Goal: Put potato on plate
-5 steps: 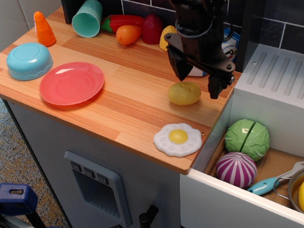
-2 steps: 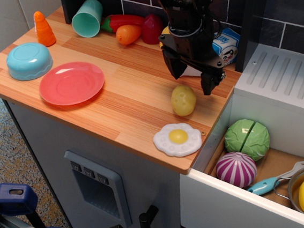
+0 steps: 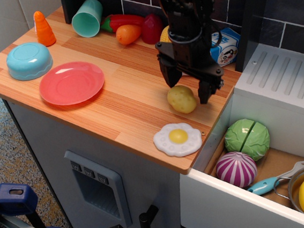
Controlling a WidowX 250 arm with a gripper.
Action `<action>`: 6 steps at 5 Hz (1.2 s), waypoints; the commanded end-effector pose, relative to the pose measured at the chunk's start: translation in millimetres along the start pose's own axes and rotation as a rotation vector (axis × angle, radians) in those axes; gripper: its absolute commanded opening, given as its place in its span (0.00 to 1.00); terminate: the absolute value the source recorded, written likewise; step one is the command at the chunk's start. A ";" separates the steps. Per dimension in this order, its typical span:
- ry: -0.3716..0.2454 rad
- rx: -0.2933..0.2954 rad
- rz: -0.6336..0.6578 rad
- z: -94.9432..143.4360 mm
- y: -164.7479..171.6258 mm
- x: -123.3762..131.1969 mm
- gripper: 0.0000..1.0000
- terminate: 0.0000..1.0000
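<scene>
I will put the potato on the pink-red plate [image 3: 71, 83], so next my gripper will grab it by its rounded middle [image 3: 182, 99].
The potato [image 3: 181, 99] is a small dull yellow-tan oval lying on the wooden counter near its right edge. My gripper [image 3: 186, 89] is open, its two black fingers straddling the potato from above, one at its left and one at its right, close to the counter. The pink-red plate [image 3: 71, 83] sits empty at the left of the counter, well away from the gripper.
A fried-egg toy [image 3: 178, 139] lies at the front edge below the potato. A light-blue bowl [image 3: 28, 60], orange cone [image 3: 43, 29], teal cup [image 3: 88, 18], orange oval toy [image 3: 129, 34] and milk carton [image 3: 224, 46] stand around. An open drawer [image 3: 264, 162] with vegetables is at the right.
The gripper moved left and down, so its open fingers now straddle the potato. The potato shifted and turned slightly on the counter.
</scene>
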State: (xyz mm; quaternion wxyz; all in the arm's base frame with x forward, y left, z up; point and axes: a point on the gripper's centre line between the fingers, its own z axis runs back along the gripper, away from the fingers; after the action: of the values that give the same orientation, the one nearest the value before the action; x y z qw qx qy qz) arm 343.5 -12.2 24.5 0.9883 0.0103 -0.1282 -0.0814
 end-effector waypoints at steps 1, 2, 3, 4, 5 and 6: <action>-0.098 0.014 0.038 22.0 3.8 -7.4 1.00 0.00; -0.104 0.022 0.054 21.0 0.0 -15.7 1.00 0.00; -0.118 0.030 0.057 20.4 0.7 -21.6 1.00 0.00; -0.136 0.041 0.042 12.4 4.2 -19.7 0.00 0.00; -0.123 0.024 0.012 14.7 12.4 -15.5 0.00 0.00; -0.065 0.053 -0.022 40.3 33.6 -14.8 0.00 0.00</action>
State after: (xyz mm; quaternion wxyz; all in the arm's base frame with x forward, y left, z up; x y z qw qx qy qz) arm 310.1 40.2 57.0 0.9879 0.0399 -0.1098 -0.1020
